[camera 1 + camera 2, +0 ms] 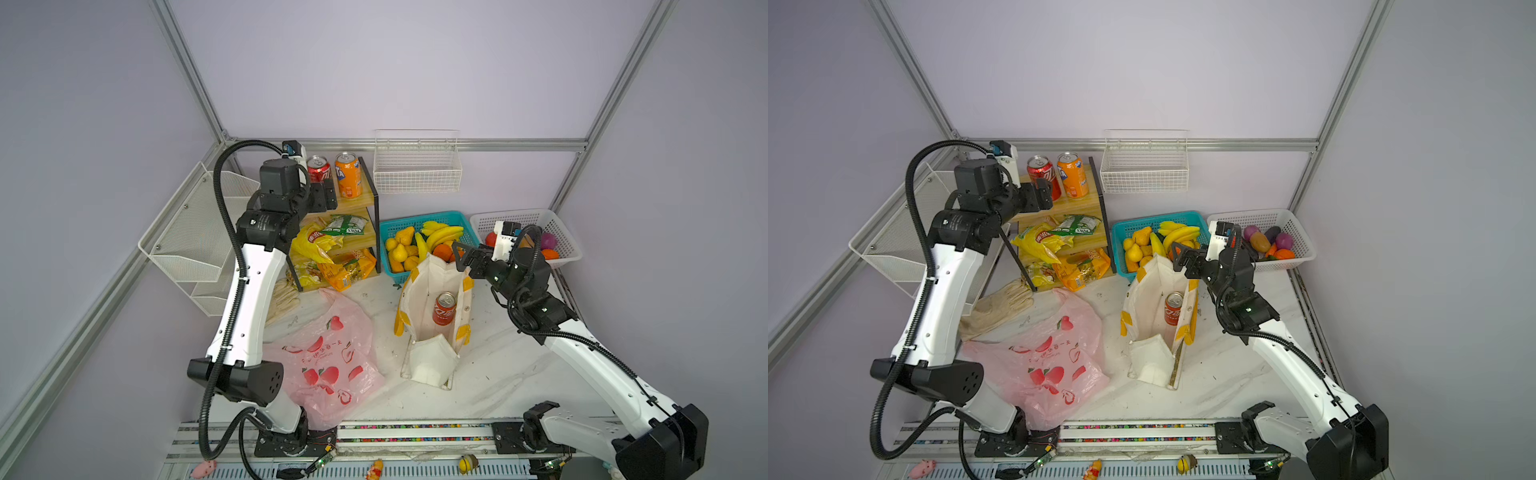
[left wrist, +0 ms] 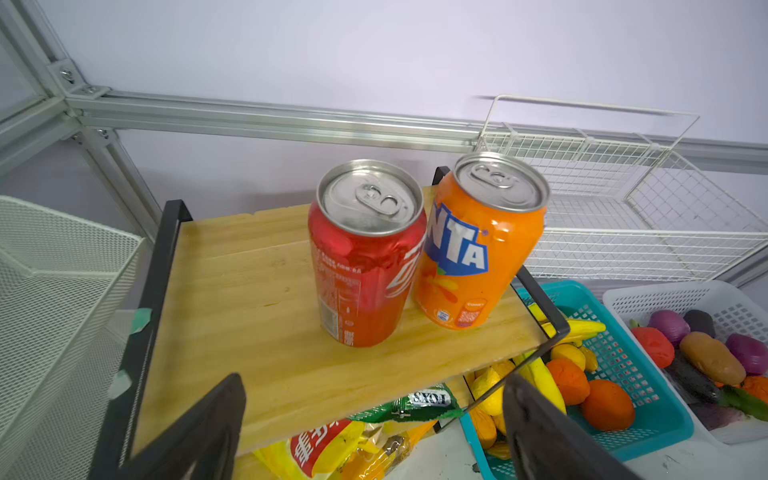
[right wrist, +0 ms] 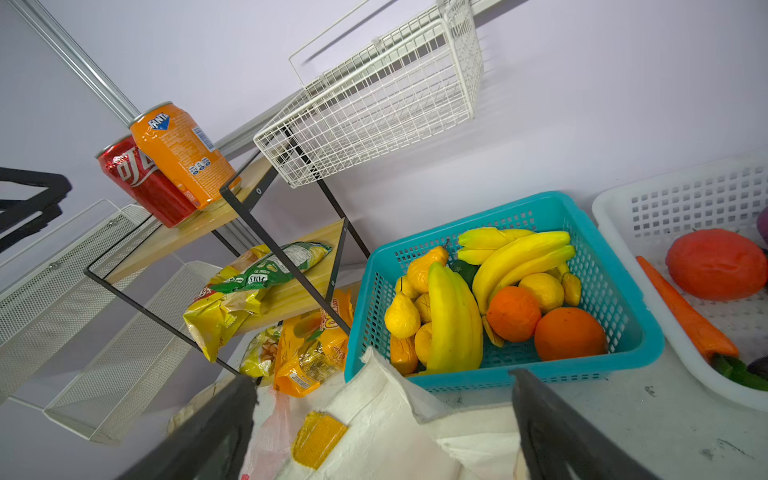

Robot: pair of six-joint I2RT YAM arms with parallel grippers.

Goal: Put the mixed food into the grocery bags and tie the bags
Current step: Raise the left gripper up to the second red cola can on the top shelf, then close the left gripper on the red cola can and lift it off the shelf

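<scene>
The left gripper should next grab the red cola can around its sides, so that the can's base stays free and the can can stand upright in the tote.
One red cola can (image 1: 318, 168) (image 2: 365, 253) stands on the top board of the wooden shelf, a small gap away from the orange soda can. My left gripper (image 1: 328, 195) (image 2: 374, 386) is open and empty just in front of that can. A second cola can (image 1: 444, 308) (image 1: 1173, 308) stands inside the white canvas tote (image 1: 419, 291). My right gripper (image 1: 461, 253) (image 3: 384, 380) hangs open and empty over the tote's far end. Yellow and orange toy fruits (image 1: 441, 251) (image 3: 569, 332) fill the teal basket (image 1: 465, 220). The pink apple-print bag (image 1: 332, 357) lies crumpled by the left arm.
An orange soda can (image 1: 348, 174) shares the top board. Snack packets (image 1: 328, 237) fill the lower boards. A white basket (image 1: 561, 245) of toy vegetables sits at the back right. A wire basket (image 1: 417, 166) hangs on the back wall, a mesh rack (image 1: 191, 249) on the left wall.
</scene>
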